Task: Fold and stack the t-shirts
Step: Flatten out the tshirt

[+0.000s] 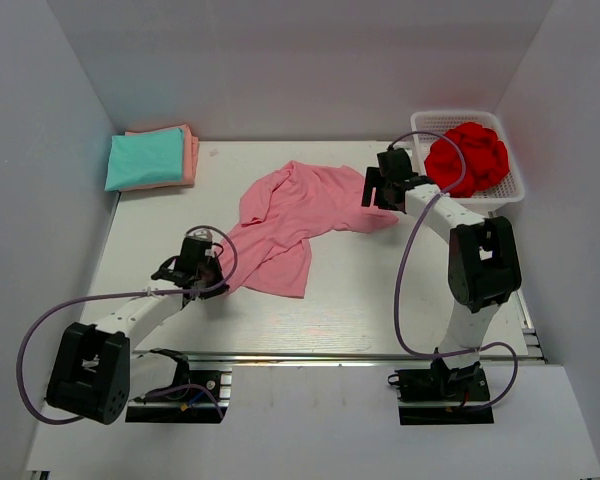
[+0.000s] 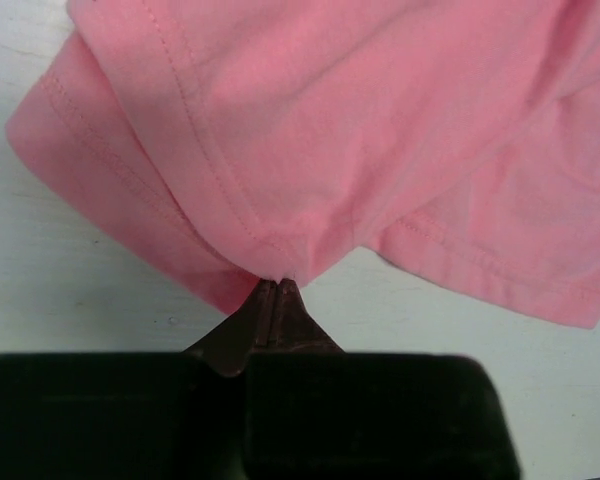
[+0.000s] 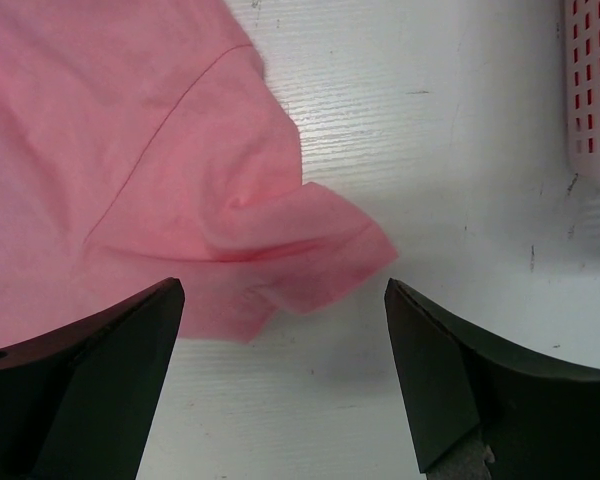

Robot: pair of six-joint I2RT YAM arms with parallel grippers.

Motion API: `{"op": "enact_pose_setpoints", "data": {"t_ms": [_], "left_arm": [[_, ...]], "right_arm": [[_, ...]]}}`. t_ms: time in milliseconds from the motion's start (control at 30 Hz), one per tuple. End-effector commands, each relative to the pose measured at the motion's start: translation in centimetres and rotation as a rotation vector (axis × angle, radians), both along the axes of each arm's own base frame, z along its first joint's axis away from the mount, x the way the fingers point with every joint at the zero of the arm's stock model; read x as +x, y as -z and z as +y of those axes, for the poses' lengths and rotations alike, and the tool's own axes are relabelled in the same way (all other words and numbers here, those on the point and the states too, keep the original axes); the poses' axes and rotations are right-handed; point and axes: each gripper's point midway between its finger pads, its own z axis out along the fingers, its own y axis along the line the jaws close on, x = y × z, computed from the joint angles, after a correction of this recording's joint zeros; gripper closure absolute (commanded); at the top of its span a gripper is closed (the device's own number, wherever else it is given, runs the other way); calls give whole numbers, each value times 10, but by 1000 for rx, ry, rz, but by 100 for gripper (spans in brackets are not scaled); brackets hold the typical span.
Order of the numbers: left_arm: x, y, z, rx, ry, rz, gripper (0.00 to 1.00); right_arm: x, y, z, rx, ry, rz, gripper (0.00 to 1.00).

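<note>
The light pink t-shirt (image 1: 300,210) needs to be stretched open for folding, so my right gripper will next take hold of it by its outlying corner toward the basket.
A light pink t-shirt (image 1: 300,210) lies crumpled across the middle of the table. My left gripper (image 1: 208,283) is shut on its near left hem; the left wrist view shows the jaws closed on the pink cloth (image 2: 310,150) at the gripper tip (image 2: 277,284). My right gripper (image 1: 380,198) is open above the shirt's right corner (image 3: 310,260), which lies between and beyond the fingers (image 3: 280,300), not held. A folded teal shirt (image 1: 145,158) lies on a folded salmon-orange one (image 1: 189,150) at the back left.
A white plastic mesh basket (image 1: 510,190) at the back right holds a bright red crumpled cloth (image 1: 467,156); its wall shows in the right wrist view (image 3: 595,100). White walls enclose the table on three sides.
</note>
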Motion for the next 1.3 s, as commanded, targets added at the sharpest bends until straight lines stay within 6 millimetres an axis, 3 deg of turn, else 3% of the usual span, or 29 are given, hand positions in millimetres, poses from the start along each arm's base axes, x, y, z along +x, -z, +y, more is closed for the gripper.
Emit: {"op": "enact_pose_setpoints", "data": {"t_ms": [0,200,367,533,1100,1200,1267], "left_arm": [[17,-22,-3,-12,8,-107,100],[32,-70,-2,-39,7,-306,100],[33,-93,-6,-53,43,-383,100],[38,-113,-8,-64,62,-447,100],[33,-99,-7,-58,57,-397,100],[33,-99,-7,-58,57,-397,100],[34,-107,-5,-55,49,-416,100]], "right_arm": [[0,-16,3,44,-4,-38,13],[-5,-23,1,57,0,-60,13],[-11,-18,4,105,-19,-40,15],[-11,-10,-4,122,9,-20,17],[16,48,-26,168,145,90,28],[25,57,-21,186,139,99,32],[31,62,-13,214,117,101,40]]}}
